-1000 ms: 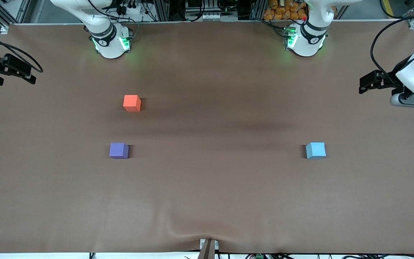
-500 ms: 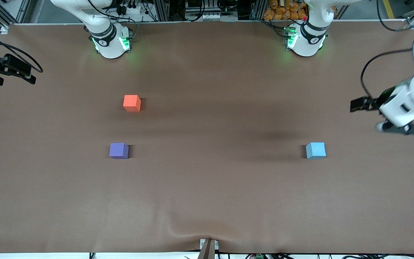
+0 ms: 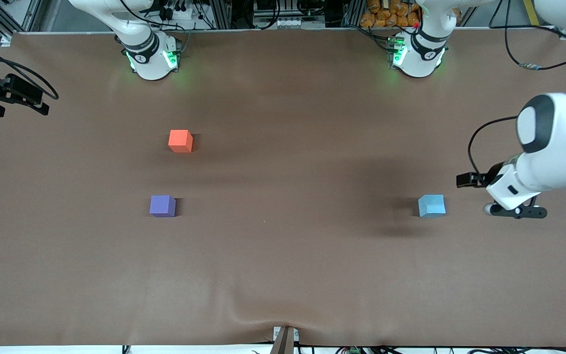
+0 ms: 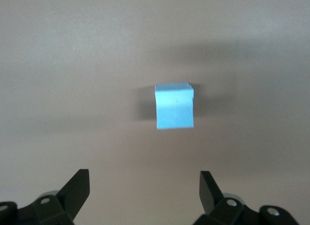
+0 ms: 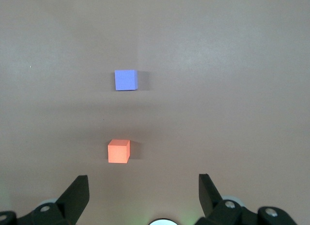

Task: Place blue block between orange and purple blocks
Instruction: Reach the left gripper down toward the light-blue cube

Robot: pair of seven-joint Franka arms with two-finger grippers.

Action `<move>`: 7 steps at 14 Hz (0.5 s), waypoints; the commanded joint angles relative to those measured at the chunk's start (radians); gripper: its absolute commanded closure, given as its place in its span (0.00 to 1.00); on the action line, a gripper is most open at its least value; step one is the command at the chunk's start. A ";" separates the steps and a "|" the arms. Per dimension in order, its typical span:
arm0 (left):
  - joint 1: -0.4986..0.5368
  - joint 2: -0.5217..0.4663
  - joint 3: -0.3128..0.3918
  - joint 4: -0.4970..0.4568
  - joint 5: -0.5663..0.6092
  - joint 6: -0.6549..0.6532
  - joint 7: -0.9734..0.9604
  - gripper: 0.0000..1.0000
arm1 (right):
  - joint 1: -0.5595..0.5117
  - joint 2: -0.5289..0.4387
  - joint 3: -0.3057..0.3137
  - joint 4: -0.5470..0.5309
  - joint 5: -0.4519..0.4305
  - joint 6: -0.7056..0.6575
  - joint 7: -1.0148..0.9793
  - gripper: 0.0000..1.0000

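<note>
My left gripper grabs the light blue block (image 3: pixel 432 205) by its opposite sides next, to place it between the orange and purple blocks.
The light blue block (image 3: pixel 432 205) sits alone on the brown table toward the left arm's end; it also shows in the left wrist view (image 4: pixel 174 107). My left gripper (image 3: pixel 514 211) hangs in the air beside it, toward the left arm's end of the table, open and empty (image 4: pixel 144 186). The orange block (image 3: pixel 181 140) and the purple block (image 3: pixel 162 205) sit toward the right arm's end, the purple one nearer the front camera with a gap between them. My right gripper (image 5: pixel 144 186) is open and empty, high over its own base, looking at the orange (image 5: pixel 118 151) and purple (image 5: pixel 126 80) blocks. It is at the edge of the front view.
The brown table cover (image 3: pixel 283 275) has a wrinkle at its near edge (image 3: pixel 283 319). My black right gripper with a cable (image 3: pixel 8 93) juts in at the right arm's end. The two arm bases (image 3: pixel 150 59) (image 3: pixel 418 56) stand along the table's back edge.
My left arm has swung its open gripper from the table's end down to beside the blue block. The blocks and the right arm have not moved.
</note>
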 commanded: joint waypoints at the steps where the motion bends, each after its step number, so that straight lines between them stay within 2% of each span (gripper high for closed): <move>1: -0.001 0.005 -0.006 -0.106 -0.001 0.153 -0.012 0.00 | -0.011 0.007 0.003 0.019 -0.002 -0.015 -0.008 0.00; 7: -0.042 0.130 -0.011 -0.107 0.002 0.261 -0.066 0.00 | -0.013 0.009 0.001 0.019 0.009 -0.013 -0.008 0.00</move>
